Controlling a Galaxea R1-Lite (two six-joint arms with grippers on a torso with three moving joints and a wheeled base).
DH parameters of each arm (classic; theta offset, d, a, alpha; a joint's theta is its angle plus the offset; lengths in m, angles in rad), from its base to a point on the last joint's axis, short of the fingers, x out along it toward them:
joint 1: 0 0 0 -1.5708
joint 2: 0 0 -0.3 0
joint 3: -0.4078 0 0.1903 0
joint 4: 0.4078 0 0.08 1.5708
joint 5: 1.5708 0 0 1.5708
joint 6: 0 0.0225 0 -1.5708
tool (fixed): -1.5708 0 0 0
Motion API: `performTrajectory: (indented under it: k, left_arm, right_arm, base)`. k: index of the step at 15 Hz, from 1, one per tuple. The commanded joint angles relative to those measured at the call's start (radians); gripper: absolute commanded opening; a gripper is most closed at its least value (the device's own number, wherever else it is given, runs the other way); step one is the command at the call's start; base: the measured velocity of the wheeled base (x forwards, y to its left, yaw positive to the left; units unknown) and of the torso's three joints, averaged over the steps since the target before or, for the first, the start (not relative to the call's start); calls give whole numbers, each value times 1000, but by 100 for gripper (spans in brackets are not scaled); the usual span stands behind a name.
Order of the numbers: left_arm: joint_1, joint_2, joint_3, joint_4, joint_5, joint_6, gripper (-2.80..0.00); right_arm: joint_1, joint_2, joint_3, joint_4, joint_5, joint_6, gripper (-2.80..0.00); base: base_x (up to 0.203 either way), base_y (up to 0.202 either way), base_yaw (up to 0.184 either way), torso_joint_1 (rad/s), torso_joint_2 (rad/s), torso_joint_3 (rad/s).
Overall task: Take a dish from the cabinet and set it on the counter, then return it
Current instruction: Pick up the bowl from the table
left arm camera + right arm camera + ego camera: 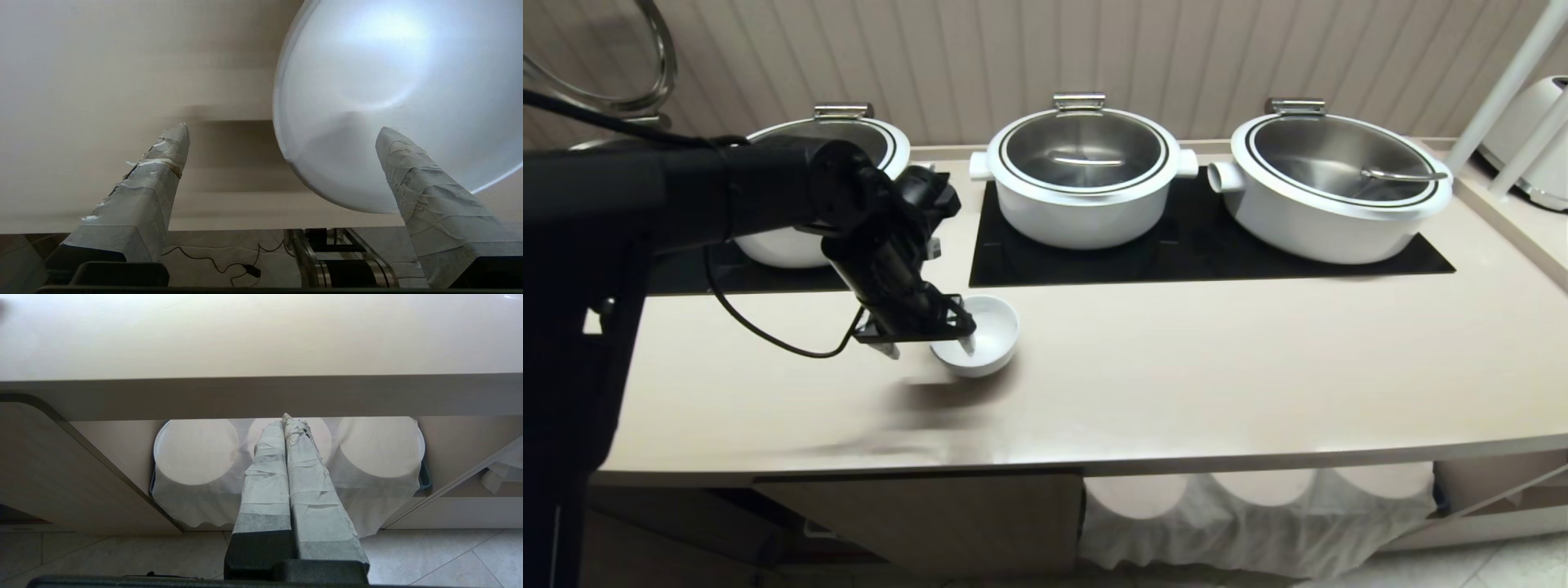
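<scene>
Next, my left gripper takes hold of the bowl by its rim (pixel 939 357) to put the white bowl back in the cabinet (pixel 934 524).
The dish (pixel 988 333), a glossy white bowl, stands upright on the cream counter (pixel 1176 367) in front of the right black panel's left end. My left gripper (pixel 929 349) hangs over its left rim and is open. One taped finger is over the inside of the bowl, the other outside it over bare counter. In the left wrist view the dish (pixel 388 81) fills the space beyond the left gripper (pixel 282 130), whose jaws stand wide apart without pressing on the rim. My right gripper (pixel 286 418) is shut and empty, parked low before the cabinet (pixel 61 465), whose door stands open.
Three white pots stand on the black panels: left (pixel 792 245), middle (pixel 1085 175), right (pixel 1339 188). Cloth-covered round stacks (pixel 1258 506) sit in the cabinet under the counter. An open door panel (pixel 931 514) juts out below the counter's front edge. A cable (pixel 760 331) loops over the counter.
</scene>
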Motion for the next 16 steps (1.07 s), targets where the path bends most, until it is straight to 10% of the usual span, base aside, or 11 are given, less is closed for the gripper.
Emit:
performTrajectory:
  k: [1, 16]
  left_arm:
    - [-1, 17, 0, 6, 1, -4, 0]
    - [-12, 63, 1, -54, 1, -50, 0]
  right_arm:
    - [0, 2, 0, 0, 0, 0, -280]
    - [1, 2, 0, -2, 0, 0, -280]
  base:
    - [0, 0, 0, 0, 0, 0]
    - [0, 0, 0, 0, 0, 0]
